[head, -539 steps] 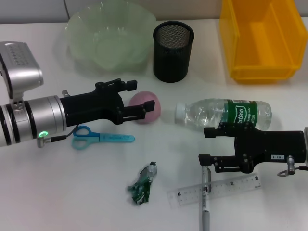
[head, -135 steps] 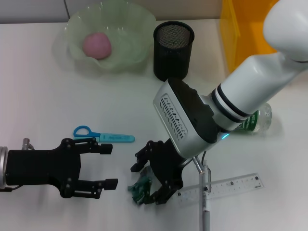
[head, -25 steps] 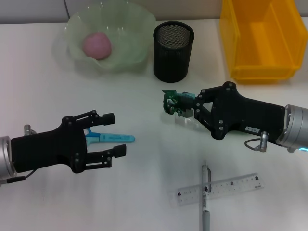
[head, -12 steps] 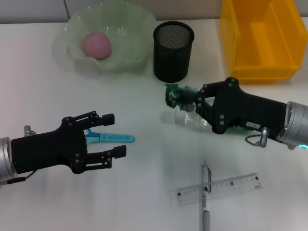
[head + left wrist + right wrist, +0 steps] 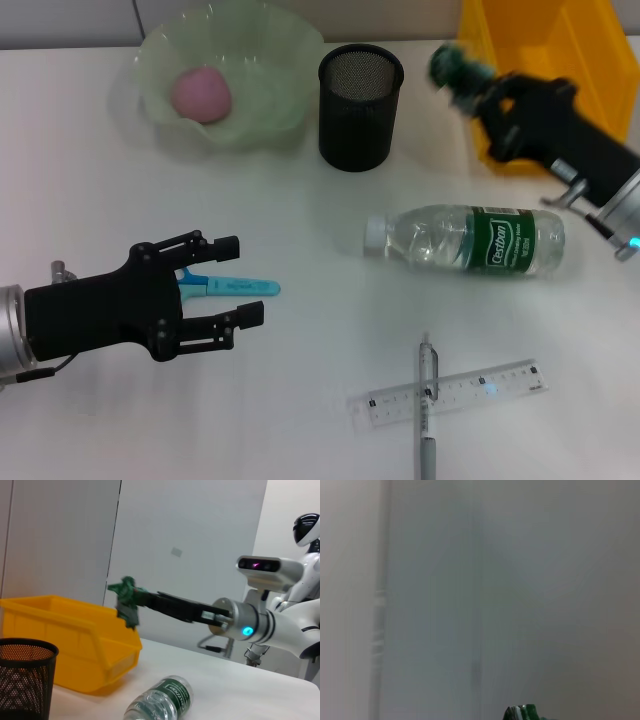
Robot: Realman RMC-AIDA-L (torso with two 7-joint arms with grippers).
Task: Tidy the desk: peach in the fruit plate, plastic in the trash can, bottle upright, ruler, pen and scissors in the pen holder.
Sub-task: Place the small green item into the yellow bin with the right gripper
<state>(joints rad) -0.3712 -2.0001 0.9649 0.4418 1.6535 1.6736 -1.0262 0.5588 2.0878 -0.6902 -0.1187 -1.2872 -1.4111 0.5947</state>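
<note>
The green plastic (image 5: 449,63) is hanging outside the trash can's side. My right gripper needs to move it over the trash can's opening (image 5: 545,40) before it opens.
My right gripper (image 5: 472,84) is shut on the crumpled green plastic (image 5: 449,63) and holds it in the air by the near-left corner of the yellow trash can (image 5: 545,80). The left wrist view shows the plastic (image 5: 125,600) above the can's rim (image 5: 65,625). The pink peach (image 5: 200,95) lies in the green fruit plate (image 5: 270,60). The bottle (image 5: 465,240) lies on its side. A clear ruler (image 5: 470,392) and a pen (image 5: 426,415) cross near the front edge. My left gripper (image 5: 238,280) is open, level with the blue scissors (image 5: 240,288).
The black mesh pen holder (image 5: 360,105) stands between the plate and the trash can, close to the raised right arm. In the left wrist view the bottle (image 5: 160,700) lies in front of the can and the pen holder (image 5: 22,680) stands beside it.
My right gripper has carried the plastic up and back to the right, from beside the pen holder to the trash can's corner, uncovering the bottle. The left arm has not moved meanwhile.
</note>
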